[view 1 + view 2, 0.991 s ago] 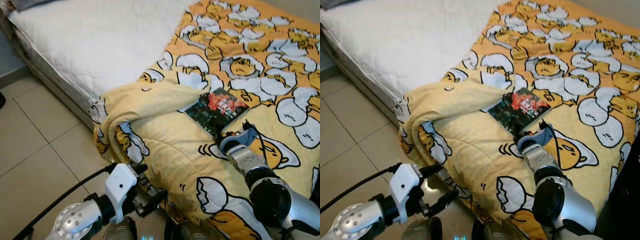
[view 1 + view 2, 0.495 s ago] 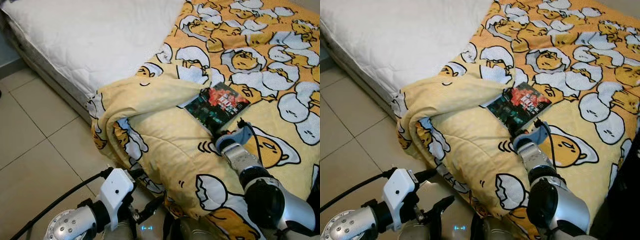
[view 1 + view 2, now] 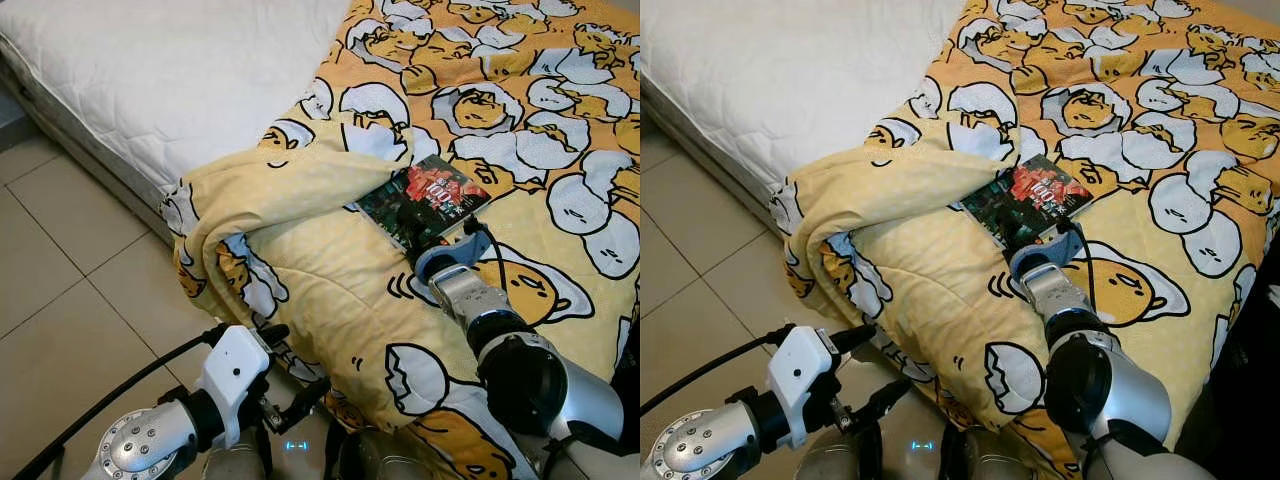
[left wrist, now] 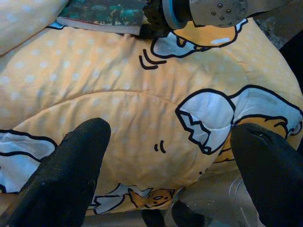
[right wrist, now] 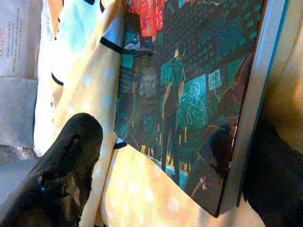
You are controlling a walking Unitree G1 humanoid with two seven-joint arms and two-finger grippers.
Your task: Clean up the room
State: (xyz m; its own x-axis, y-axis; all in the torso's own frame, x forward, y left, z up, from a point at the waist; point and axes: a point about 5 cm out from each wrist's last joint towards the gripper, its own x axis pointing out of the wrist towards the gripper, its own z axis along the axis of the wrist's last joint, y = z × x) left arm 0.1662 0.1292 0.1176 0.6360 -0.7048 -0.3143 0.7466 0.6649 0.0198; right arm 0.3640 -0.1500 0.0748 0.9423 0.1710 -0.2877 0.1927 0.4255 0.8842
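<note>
The book's broad cover (image 5: pixel 184 94) is too wide for my fingers, so I will next pinch the book by its bottom corner (image 5: pixel 226 201) across the thin edge of its pages with my right gripper.
A dark book (image 3: pixel 425 203) with a red and teal cover lies on the yellow cartoon-egg blanket (image 3: pixel 330 290), beside a raised fold. My right gripper (image 3: pixel 423 232) reaches to the book's near edge. In the right wrist view its fingers (image 5: pixel 68 170) are open, spread on either side of the book's corner (image 5: pixel 189 94); one rests on the blanket and the other sits by the book's page edge. My left gripper (image 3: pixel 290 365) hangs low by the blanket's overhanging edge, open with nothing between its fingers (image 4: pixel 71 175).
A bare white mattress (image 3: pixel 170 70) takes up the bed's left part, and its side drops to a beige tiled floor (image 3: pixel 70 290). The blanket's bunched fold (image 3: pixel 250 200) droops over the bed edge toward the floor.
The view has shifted a little. My right gripper has edged closer to the book's near edge. The left arm stays low by the blanket's edge.
</note>
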